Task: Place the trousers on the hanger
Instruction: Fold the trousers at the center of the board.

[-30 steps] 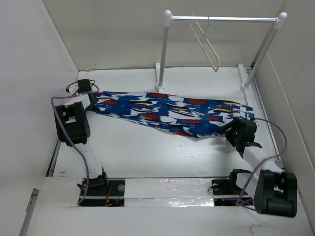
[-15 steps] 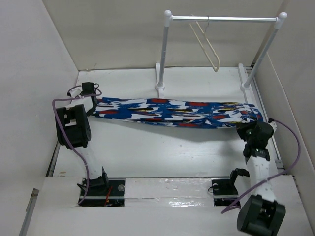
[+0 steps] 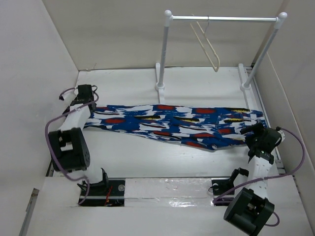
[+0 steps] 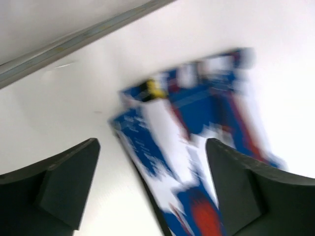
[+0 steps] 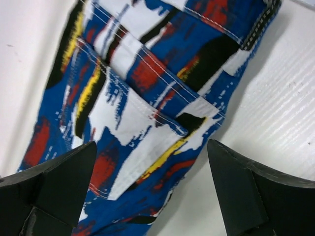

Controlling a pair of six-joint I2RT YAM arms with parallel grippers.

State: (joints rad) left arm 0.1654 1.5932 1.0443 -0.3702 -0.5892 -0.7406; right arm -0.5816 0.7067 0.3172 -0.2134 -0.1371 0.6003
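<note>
The trousers' middle should stay free to fold for the hanger, so my right gripper will next grip the pocket end's near edge [image 3: 247, 139].
The trousers [image 3: 172, 123], bright blue with white, red, black and yellow patches, lie stretched out flat across the table from left to right. My left gripper [image 3: 87, 104] hovers open over their left end. In the left wrist view the blurred fabric [image 4: 172, 147] runs between the spread fingers [image 4: 64, 182] and is not pinched. Over the right end, my right gripper [image 3: 252, 132] is also open. The right wrist view shows a stitched pocket area of the trousers [image 5: 147, 88] below the gripper [image 5: 152, 196]. The cream-white hanger [image 3: 206, 44] hangs from the rail at the back.
The white-posted garment rail [image 3: 224, 18] stands at the back, its feet [image 3: 160, 86] just behind the trousers. White walls close in on the left, right and rear. Purple cables loop beside both arms.
Half a second ago both grippers held the trousers taut and lifted. Both have since opened, and the trousers have dropped flat on the table. Both arms shifted slightly.
</note>
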